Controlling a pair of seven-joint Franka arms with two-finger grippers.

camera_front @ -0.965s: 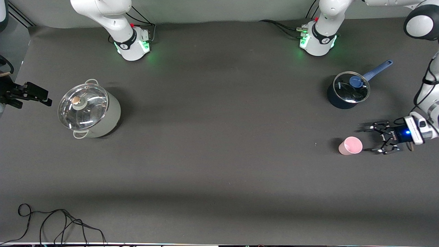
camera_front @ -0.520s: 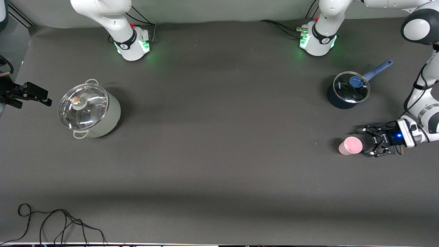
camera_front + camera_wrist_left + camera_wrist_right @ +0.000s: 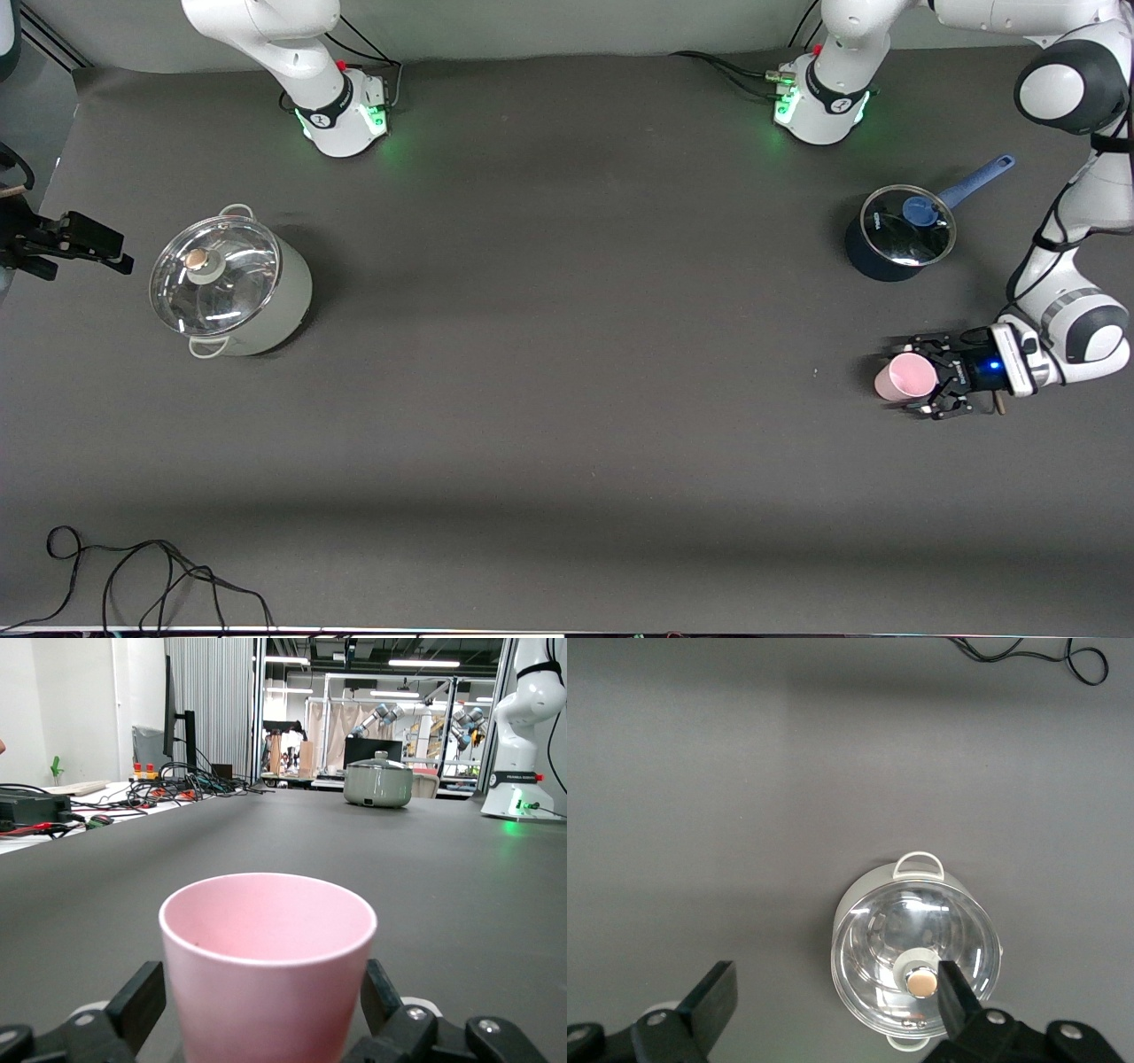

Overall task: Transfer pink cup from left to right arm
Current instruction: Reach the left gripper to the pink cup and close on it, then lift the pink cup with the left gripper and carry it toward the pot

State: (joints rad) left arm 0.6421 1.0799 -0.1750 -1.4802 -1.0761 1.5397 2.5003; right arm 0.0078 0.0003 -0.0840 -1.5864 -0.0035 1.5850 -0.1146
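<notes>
The left gripper grabs the pink cup by its lower side [image 3: 266, 1019] next, leaving the cup's rim free for my right gripper.
The pink cup [image 3: 902, 379] stands upright on the dark mat at the left arm's end of the table. My left gripper [image 3: 910, 378] lies low and level at the cup, open, with one finger on each side of it. In the left wrist view the cup [image 3: 266, 966] fills the space between the two black fingers [image 3: 142, 997], and a small gap shows on each side. My right gripper [image 3: 106, 250] waits up in the air at the right arm's end. It is open [image 3: 833, 997] and looks down on the grey pot [image 3: 917, 961].
A grey pot with a glass lid [image 3: 232, 285] stands toward the right arm's end. A dark blue saucepan with a lid and a blue handle [image 3: 897, 232] stands farther from the front camera than the cup. A black cable [image 3: 151, 576] lies near the table's front edge.
My left gripper has slid along the table toward the cup, and its open fingers now stand on either side of it. The cup and the right arm have not moved.
</notes>
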